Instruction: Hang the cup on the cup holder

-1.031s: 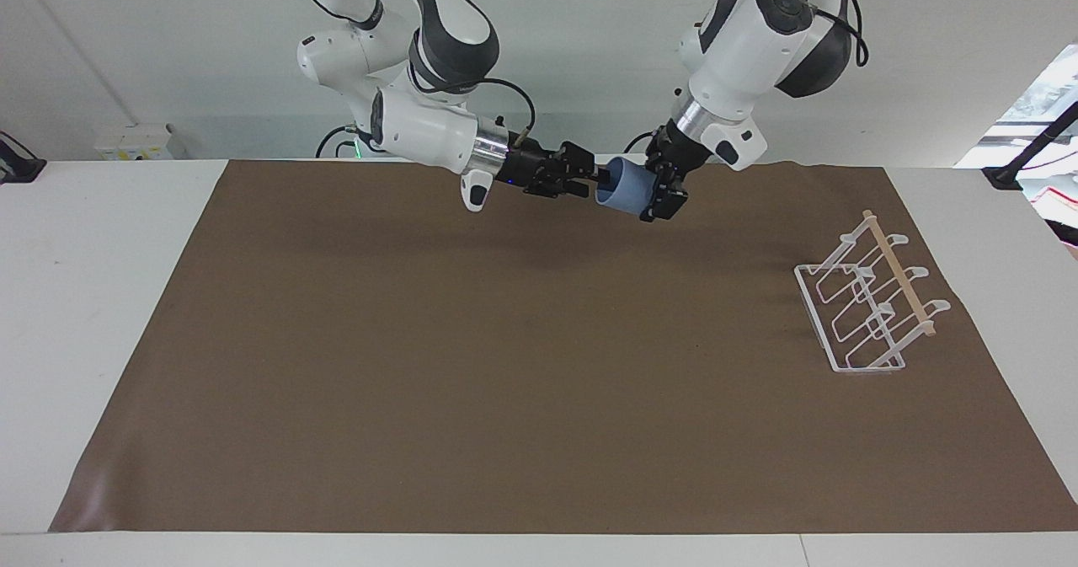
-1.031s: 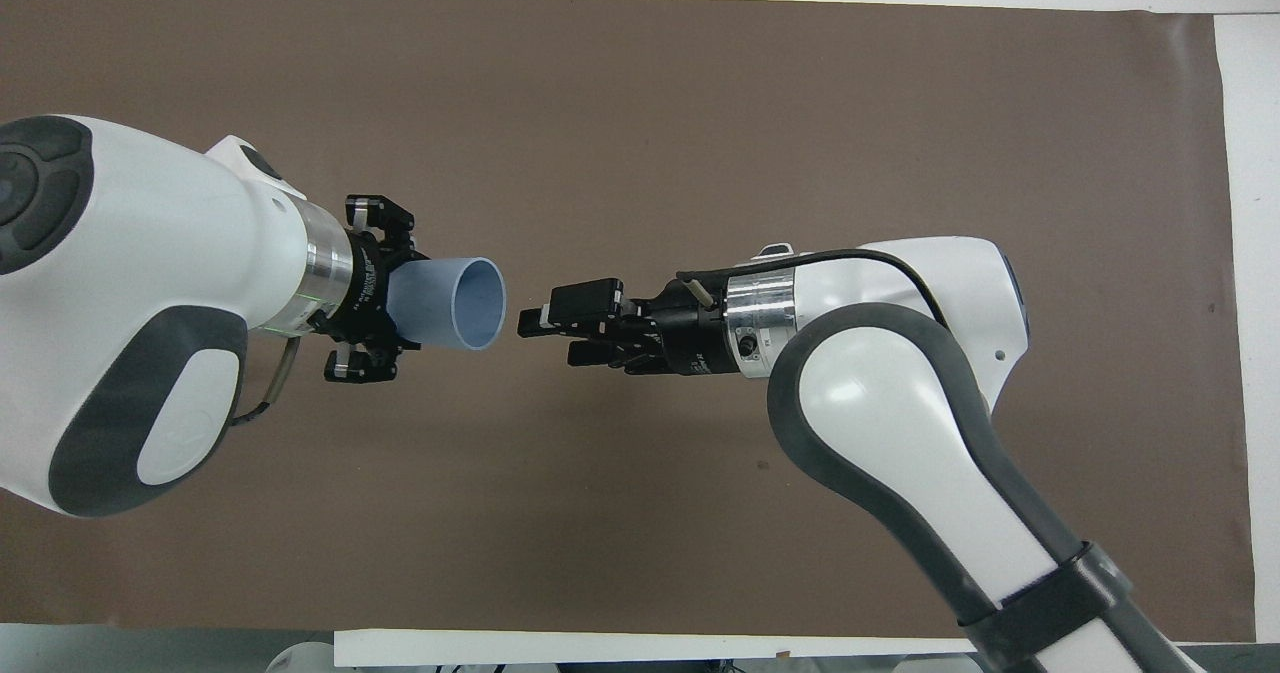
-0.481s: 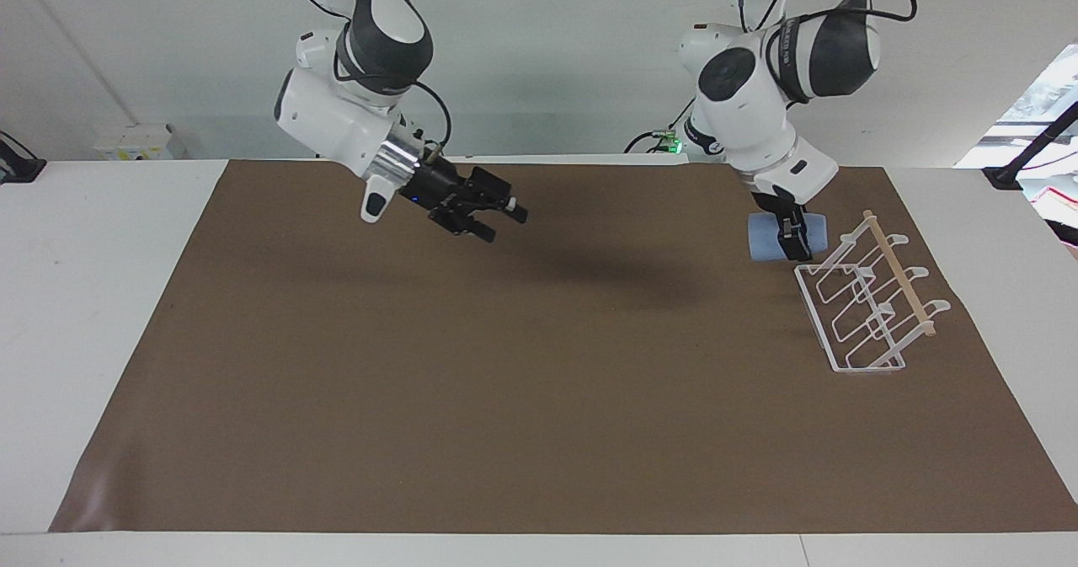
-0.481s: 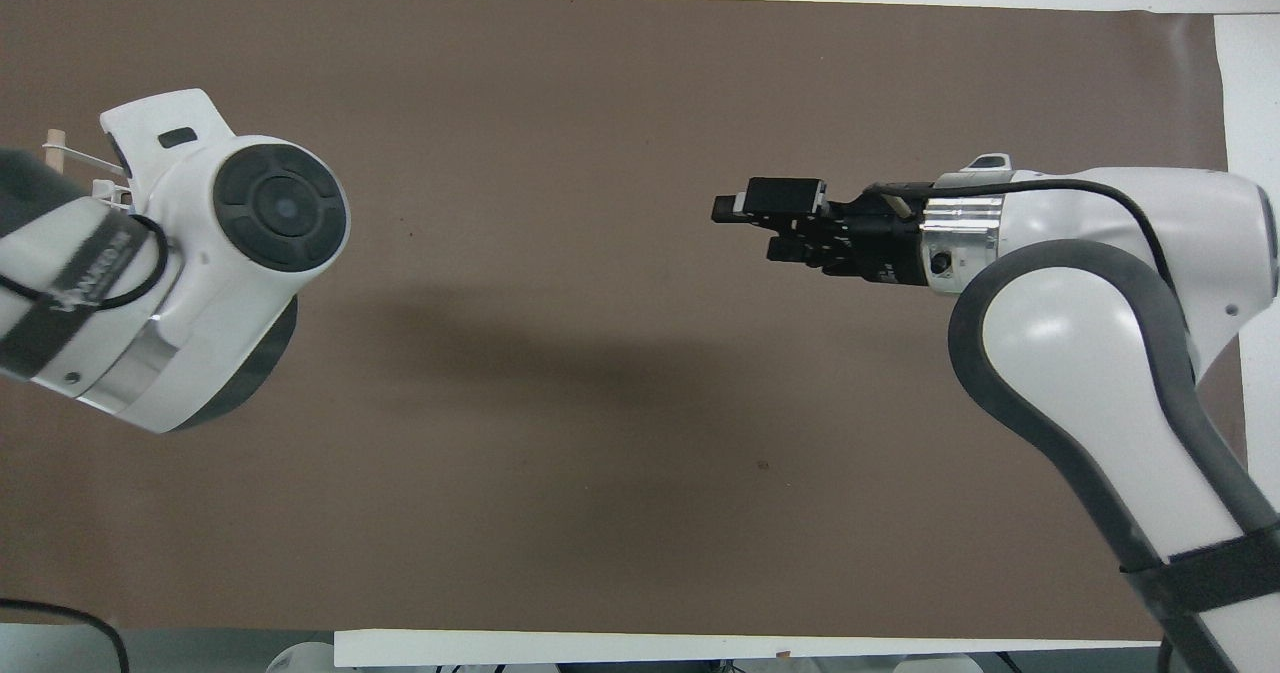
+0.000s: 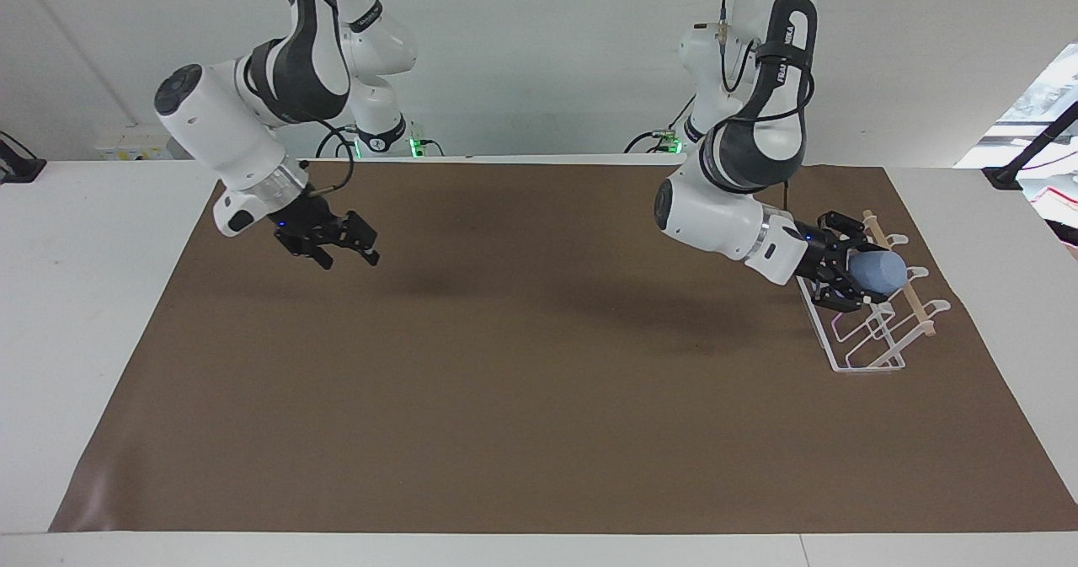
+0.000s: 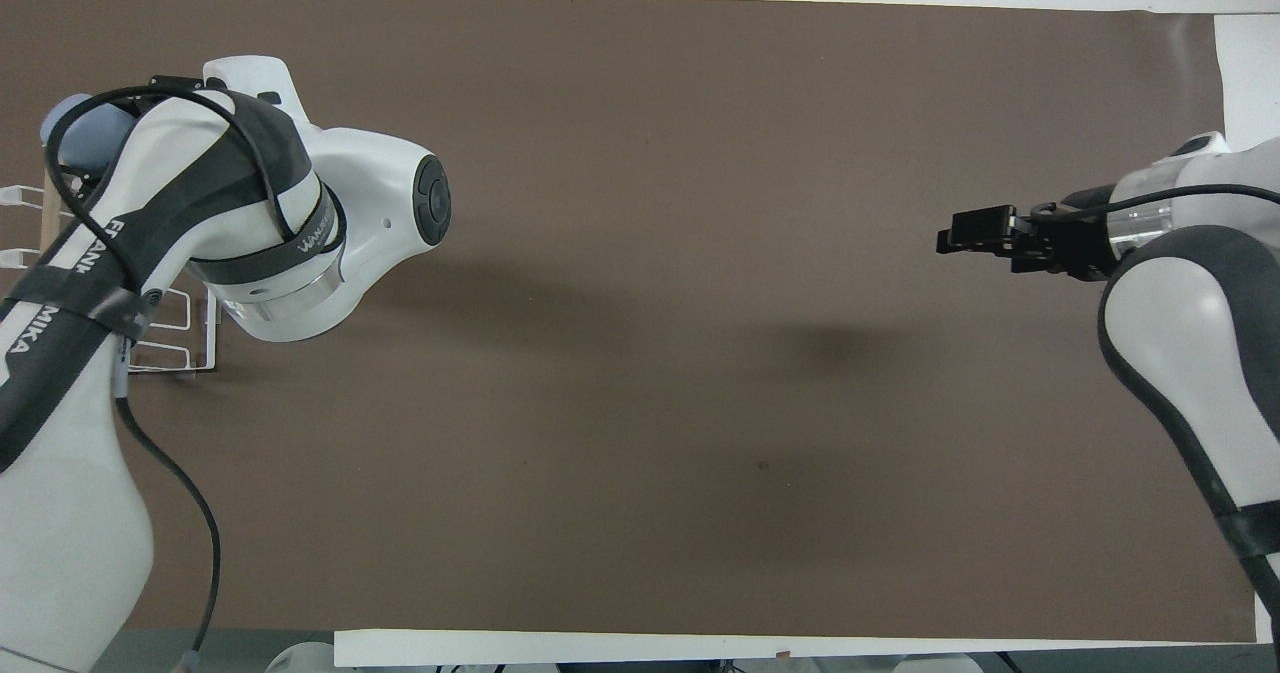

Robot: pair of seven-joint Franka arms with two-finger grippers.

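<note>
I should lower the light-blue cup (image 5: 884, 272) about 4 cm onto a peg of the cup holder before my left gripper releases it: the cup is beside the white wire cup holder's pegs.
The light-blue cup (image 5: 884, 272) lies on its side between the fingers of my left gripper (image 5: 861, 265), which is shut on it. The cup is at the top of the white wire cup holder (image 5: 851, 356), by the wooden rod (image 5: 916, 304) and the upper prongs. I cannot tell whether a prong is inside the cup. In the overhead view my left arm hides most of the cup (image 6: 78, 138) and the cup holder (image 6: 170, 348). My right gripper (image 5: 349, 257) is open and empty, over the mat toward the right arm's end; it also shows in the overhead view (image 6: 948, 238).
A brown mat (image 5: 539, 398) covers most of the white table (image 5: 93, 314). The cup holder stands near the mat's edge at the left arm's end.
My left arm swung the cup from the middle of the table to the cup holder and still holds it at the top. My right gripper drew back toward its own end of the table.
</note>
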